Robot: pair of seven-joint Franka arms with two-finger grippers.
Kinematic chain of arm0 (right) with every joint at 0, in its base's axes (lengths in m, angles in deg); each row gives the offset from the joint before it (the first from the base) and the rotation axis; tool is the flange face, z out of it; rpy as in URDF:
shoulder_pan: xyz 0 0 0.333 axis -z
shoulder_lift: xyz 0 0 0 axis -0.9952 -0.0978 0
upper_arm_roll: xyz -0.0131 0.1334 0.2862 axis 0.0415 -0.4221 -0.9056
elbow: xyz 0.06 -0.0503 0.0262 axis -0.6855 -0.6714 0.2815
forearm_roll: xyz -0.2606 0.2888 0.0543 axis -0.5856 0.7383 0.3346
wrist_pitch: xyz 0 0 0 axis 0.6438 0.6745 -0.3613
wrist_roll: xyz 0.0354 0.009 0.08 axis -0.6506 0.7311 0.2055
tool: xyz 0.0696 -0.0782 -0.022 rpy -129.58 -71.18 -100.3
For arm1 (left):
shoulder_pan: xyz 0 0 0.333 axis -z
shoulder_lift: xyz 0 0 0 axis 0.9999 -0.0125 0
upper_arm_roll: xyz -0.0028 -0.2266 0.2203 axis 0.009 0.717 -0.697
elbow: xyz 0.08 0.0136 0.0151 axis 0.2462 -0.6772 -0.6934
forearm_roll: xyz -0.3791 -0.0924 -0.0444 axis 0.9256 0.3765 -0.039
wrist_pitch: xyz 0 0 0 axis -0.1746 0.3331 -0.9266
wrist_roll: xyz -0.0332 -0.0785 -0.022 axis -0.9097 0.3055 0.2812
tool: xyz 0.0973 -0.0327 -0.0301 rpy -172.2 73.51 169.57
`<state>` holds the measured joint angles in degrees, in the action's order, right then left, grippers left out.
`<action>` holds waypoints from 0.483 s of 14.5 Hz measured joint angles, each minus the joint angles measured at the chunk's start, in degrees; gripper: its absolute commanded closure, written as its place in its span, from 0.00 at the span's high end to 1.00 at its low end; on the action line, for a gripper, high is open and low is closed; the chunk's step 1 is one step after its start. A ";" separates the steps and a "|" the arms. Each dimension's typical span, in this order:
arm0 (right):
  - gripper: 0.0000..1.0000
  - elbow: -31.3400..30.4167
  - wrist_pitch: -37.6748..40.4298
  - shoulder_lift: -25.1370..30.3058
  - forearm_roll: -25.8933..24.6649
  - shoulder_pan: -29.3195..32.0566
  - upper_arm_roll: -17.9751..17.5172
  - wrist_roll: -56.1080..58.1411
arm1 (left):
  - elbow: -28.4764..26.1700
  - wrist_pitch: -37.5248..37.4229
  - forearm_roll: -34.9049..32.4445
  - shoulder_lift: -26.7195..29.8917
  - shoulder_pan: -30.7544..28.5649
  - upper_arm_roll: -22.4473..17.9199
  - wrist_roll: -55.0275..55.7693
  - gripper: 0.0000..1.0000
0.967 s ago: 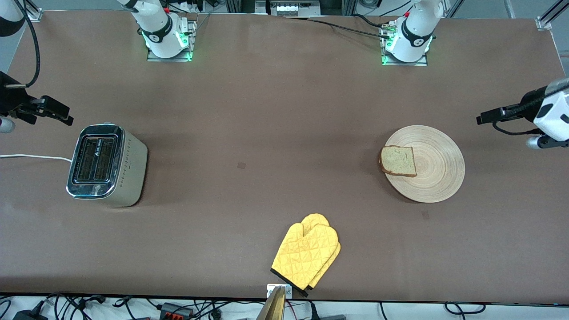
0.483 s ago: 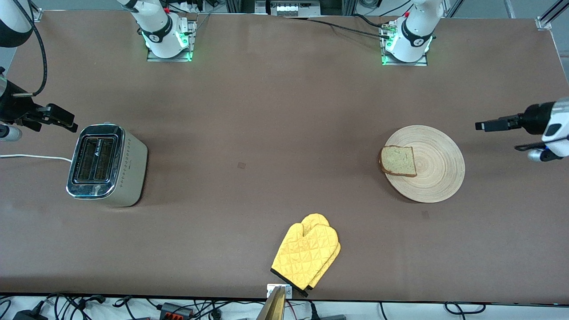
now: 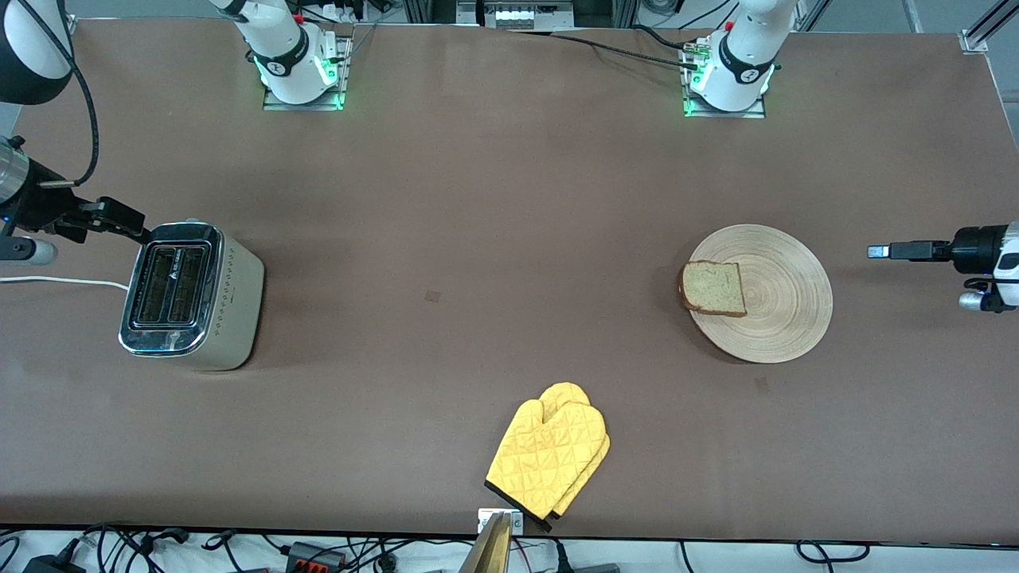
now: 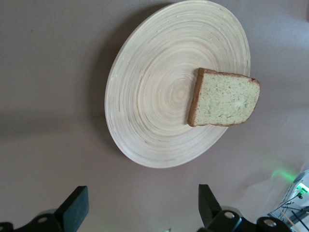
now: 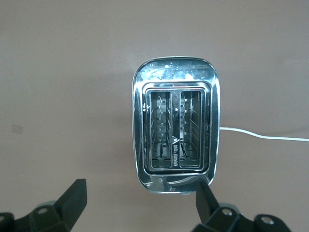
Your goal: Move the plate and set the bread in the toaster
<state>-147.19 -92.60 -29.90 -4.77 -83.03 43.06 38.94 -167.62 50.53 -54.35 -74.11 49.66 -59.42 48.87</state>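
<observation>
My left gripper grabs the plate by its bare rim (image 3: 829,290) across from the bread slice next, to move the bread closer to the toaster (image 3: 191,296).
The round light-wood plate (image 3: 788,298) lies toward the left arm's end of the table, with the bread slice (image 3: 714,288) on its rim side toward the toaster. My left gripper (image 3: 877,251) is open and empty over bare table beside the plate, toward the left arm's end. In the left wrist view the plate (image 4: 154,106) and bread (image 4: 224,98) lie ahead of the gripper (image 4: 141,203). The chrome-topped toaster (image 3: 191,294) stands toward the right arm's end. My right gripper (image 3: 127,221) is open by its top corner. The right wrist view shows both empty toaster slots (image 5: 175,125) ahead of the gripper (image 5: 140,195).
A yellow oven mitt (image 3: 549,458) lies near the table's front edge, midway along it. The toaster's white cord (image 3: 64,280) runs off toward the right arm's end and also shows in the right wrist view (image 5: 265,136).
The left gripper has swung toward the front in the front view, to level with the back part of the plate. The right gripper has moved closer to the toaster. Plate, bread and toaster have not moved.
</observation>
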 measured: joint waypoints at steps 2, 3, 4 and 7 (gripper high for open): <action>1.00 0.01 -0.06 -0.27 0.11 -0.31 -0.04 -0.02 | -2.02 4.34 0.15 -2.44 -0.80 0.15 -2.95 1.00; 1.00 0.01 -0.06 -0.31 0.15 -0.35 -0.04 -0.02 | -3.84 6.89 0.79 -3.03 -1.16 0.21 -4.69 1.00; 1.00 0.01 -0.06 -0.37 0.17 -0.39 -0.04 -0.02 | -5.84 8.94 2.09 -3.26 -1.50 0.24 -6.35 1.00; 1.00 0.02 -0.06 -0.53 0.18 -0.41 -0.04 -0.02 | -10.51 12.03 5.47 -3.22 -2.68 0.43 -8.33 1.00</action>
<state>-147.17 -92.67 -30.43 -4.59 -83.44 43.02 38.92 -178.13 62.56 -48.88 -77.33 46.98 -58.99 40.54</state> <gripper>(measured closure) 0.000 0.000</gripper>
